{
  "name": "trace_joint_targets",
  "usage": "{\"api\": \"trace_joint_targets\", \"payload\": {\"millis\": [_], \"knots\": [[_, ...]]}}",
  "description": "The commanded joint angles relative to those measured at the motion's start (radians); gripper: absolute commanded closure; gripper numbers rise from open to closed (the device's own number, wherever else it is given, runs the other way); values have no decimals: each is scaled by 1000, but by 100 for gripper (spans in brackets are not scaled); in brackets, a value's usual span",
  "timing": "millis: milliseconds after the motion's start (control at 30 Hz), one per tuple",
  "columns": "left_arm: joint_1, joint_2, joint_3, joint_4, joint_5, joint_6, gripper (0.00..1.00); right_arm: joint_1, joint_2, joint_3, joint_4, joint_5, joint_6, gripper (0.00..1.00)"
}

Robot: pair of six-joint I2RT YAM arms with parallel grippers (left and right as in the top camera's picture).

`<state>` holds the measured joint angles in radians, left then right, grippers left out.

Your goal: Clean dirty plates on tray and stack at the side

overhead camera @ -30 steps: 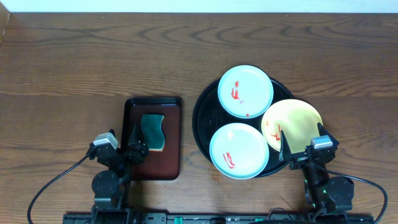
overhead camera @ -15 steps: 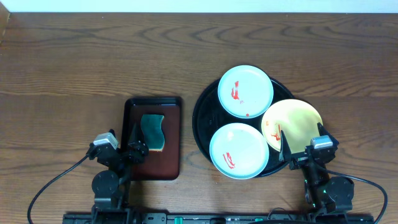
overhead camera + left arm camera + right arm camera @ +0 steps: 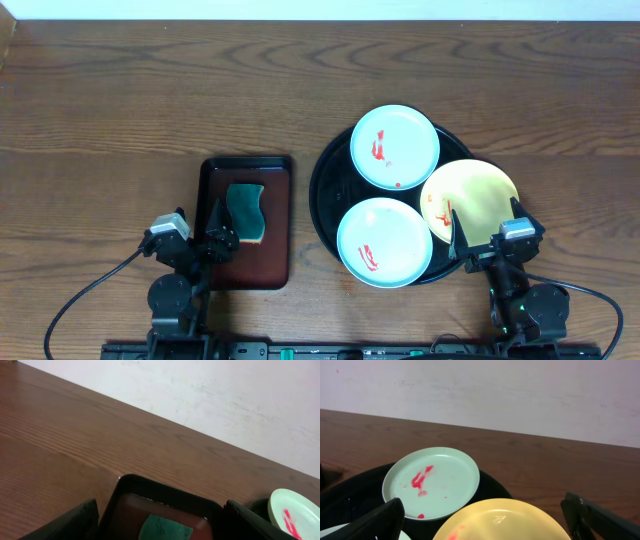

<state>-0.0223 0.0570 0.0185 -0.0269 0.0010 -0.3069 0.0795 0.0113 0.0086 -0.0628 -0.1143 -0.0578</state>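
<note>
My left gripper should next pinch the sponge by its green top side (image 3: 245, 212) (image 3: 164, 529) to clean the dirty plates. The sponge's bottom stays free that way.
Three plates lie on the round black tray (image 3: 330, 180). A pale blue plate (image 3: 394, 147) with red smears is at the back, and shows in the right wrist view (image 3: 431, 481). Another pale blue plate (image 3: 384, 242) with a red smear is at the front. A pale yellow plate (image 3: 472, 198) with a red smear overlaps the tray's right rim, also in the right wrist view (image 3: 505, 521). My right gripper (image 3: 484, 233) (image 3: 485, 520) is open over the yellow plate's near edge. My left gripper (image 3: 214, 232) (image 3: 160, 525) is open and empty.
A small rectangular dark red-brown tray (image 3: 275, 265) sits left of the black tray and holds a green sponge (image 3: 246, 211), which shows in the left wrist view (image 3: 165, 530). Bare wood table lies behind and to the left.
</note>
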Motion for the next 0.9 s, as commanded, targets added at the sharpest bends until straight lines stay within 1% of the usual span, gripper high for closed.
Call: {"api": "trace_joint_targets", "payload": {"millis": [0, 67, 100, 200, 267, 367, 467, 533, 633, 700, 767, 867], "knots": [[3, 0, -13, -47, -2, 6, 20, -8, -2, -3, 0, -19, 46, 1], [3, 0, -13, -41, 46, -12, 20, -8, -2, -3, 5, -54, 125, 1], [3, 0, -13, -25, 98, -36, 20, -8, -2, -3, 8, -85, 150, 1], [3, 0, -13, 14, 264, -53, 20, -8, -2, -2, 21, -206, 181, 1], [3, 0, -3, 16, 341, -53, 20, -8, -2, 15, 21, -266, 211, 1], [3, 0, 46, 16, 373, -53, 20, -8, 3, 74, 9, -325, 241, 1], [3, 15, 157, -20, 357, -34, 20, -8, 44, 198, -71, -346, 237, 1], [3, 65, 276, -108, 315, -26, 20, -8, 109, 313, -157, -346, 209, 1], [3, 200, 473, -283, 293, 47, 20, -8, 247, 502, -314, -340, 161, 1], [3, 318, 613, -430, 293, 78, 20, -9, 360, 638, -438, -327, 162, 1], [3, 456, 761, -596, 293, 86, 20, -8, 494, 785, -576, -328, 164, 1], [3, 638, 935, -790, 293, 86, 20, -8, 681, 969, -768, -328, 170, 1]]}}
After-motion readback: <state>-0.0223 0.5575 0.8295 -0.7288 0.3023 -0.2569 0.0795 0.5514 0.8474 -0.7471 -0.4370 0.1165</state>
